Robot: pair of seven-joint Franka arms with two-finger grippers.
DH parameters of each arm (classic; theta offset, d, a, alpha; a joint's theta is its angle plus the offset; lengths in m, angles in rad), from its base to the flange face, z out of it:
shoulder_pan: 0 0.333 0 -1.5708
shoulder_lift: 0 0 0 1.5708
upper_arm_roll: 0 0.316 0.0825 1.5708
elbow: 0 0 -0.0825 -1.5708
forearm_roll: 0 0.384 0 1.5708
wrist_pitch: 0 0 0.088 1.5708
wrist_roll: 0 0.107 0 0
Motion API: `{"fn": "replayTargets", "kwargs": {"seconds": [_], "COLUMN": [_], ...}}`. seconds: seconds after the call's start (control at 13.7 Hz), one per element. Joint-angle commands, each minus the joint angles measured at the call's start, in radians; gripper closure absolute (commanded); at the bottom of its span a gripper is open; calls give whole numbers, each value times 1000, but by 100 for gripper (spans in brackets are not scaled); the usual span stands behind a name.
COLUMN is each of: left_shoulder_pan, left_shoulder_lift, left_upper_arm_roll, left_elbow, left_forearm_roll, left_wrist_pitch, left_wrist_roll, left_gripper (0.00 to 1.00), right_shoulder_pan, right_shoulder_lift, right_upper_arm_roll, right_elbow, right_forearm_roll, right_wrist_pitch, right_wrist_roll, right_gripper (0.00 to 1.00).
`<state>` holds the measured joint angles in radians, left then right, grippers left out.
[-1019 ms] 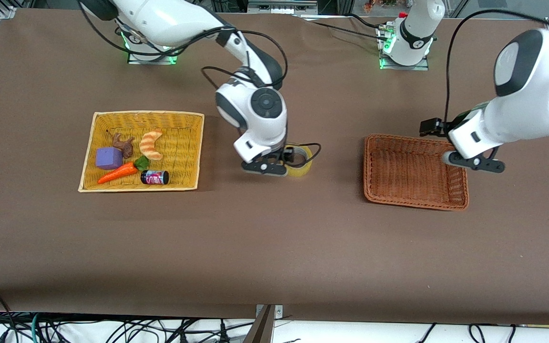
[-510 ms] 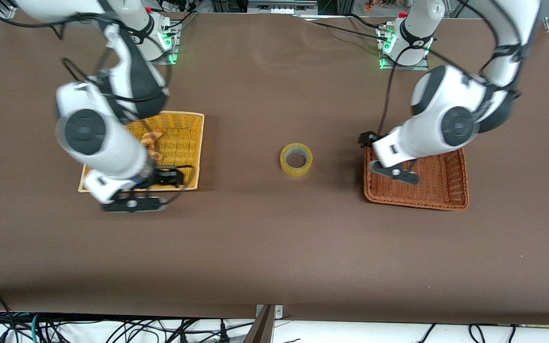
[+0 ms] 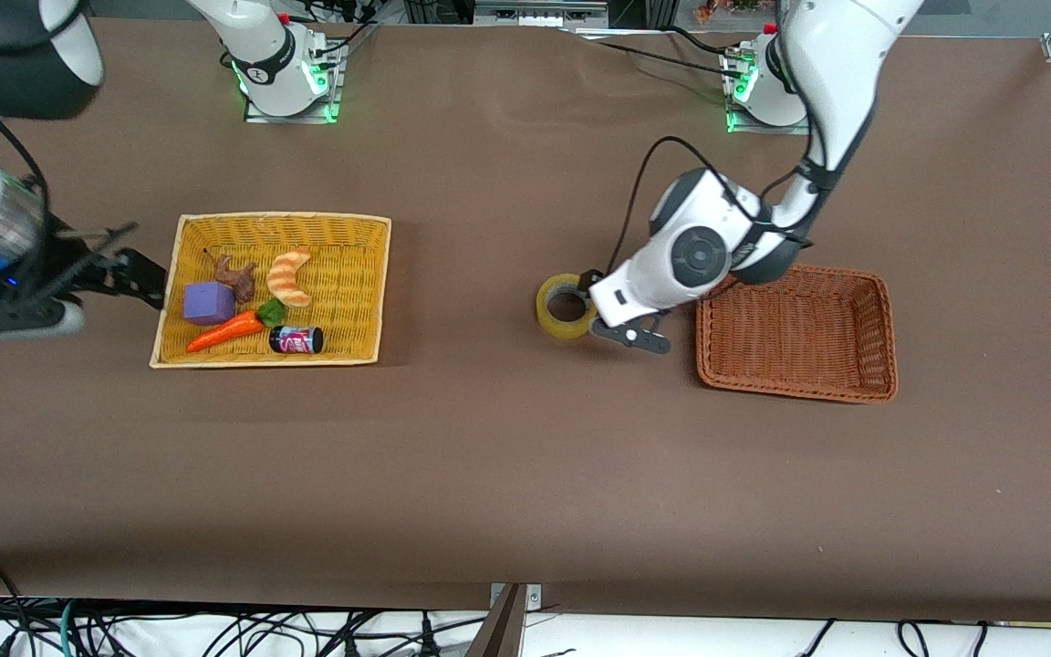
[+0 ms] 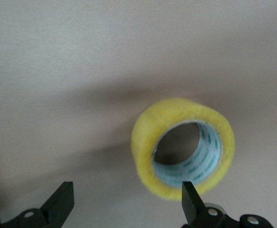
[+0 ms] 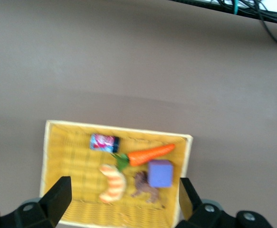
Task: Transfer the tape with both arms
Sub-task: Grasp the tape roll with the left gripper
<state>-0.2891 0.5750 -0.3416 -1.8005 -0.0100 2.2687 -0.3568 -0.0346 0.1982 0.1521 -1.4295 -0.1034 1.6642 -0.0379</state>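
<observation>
I will next grab the ring side of the tape [image 3: 562,328] with my left gripper to move it into the brown basket.
The tape [image 3: 562,328], a yellowish ring with a wide hollow core, lies flat on the brown table near its middle. My left gripper [image 3: 626,336] is low over the table right beside the tape, between it and the brown basket [image 3: 795,392]. It is open and empty. In the left wrist view the tape [image 4: 145,152] lies just ahead of the open left gripper [image 4: 126,209], with one fingertip [image 4: 190,199] close to its rim. My right gripper [image 3: 5,318] is open and empty, over the table beside the yellow basket.
A yellow basket [image 3: 284,219] holds a striped croissant [image 3: 289,276], purple cube [image 3: 208,302], carrot [image 3: 224,332], brown figure [image 3: 234,276] and small can [image 3: 296,339]. The right wrist view looks down on it [image 5: 71,209]. The brown basket holds nothing.
My right gripper left the tape on the table and swung away past the yellow basket. My left gripper moved from over the brown basket to beside the tape.
</observation>
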Motion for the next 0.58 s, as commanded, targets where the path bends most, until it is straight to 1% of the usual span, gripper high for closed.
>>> {"fn": "replayTargets", "kwargs": {"seconds": [0.0,0.07,0.15,0.22,0.29,0.36,0.44,0.51], "left_shoulder_pan": [-53,-58,-56,-59,-64,-67,-67,-65], "left_shoulder_lift": [65,94,123,147,154,152,152,146], "left_upper_arm_roll": [4,4,4,3,3,3,3,3], "left_elbow": [27,38,47,47,46,46,47,47], "left_forearm_roll": [190,261,300,297,303,306,308,311], "left_wrist_pitch": [52,66,93,121,129,129,129,127], "left_wrist_roll": [-181,-192,-197,-211,-217,-215,-211,-205], "left_gripper": [0,2,8,24,43,71,93,100], "right_shoulder_pan": [-27,-31,-33,-37,-38,-38,-38,-34], "right_shoulder_lift": [-83,-115,-164,-193,-207,-220,-230,-227], "right_upper_arm_roll": [-31,-32,-32,-34,-51,-63,-68,-86], "right_elbow": [-129,-161,-207,-232,-239,-242,-239,-230], "right_forearm_roll": [8,8,7,10,17,19,19,18], "right_wrist_pitch": [29,28,35,28,17,-4,-23,-35], "right_wrist_roll": [-74,-71,-62,-45,-49,-54,-59,-60], "right_gripper": [0,0,0,0,0,0,0,0]}}
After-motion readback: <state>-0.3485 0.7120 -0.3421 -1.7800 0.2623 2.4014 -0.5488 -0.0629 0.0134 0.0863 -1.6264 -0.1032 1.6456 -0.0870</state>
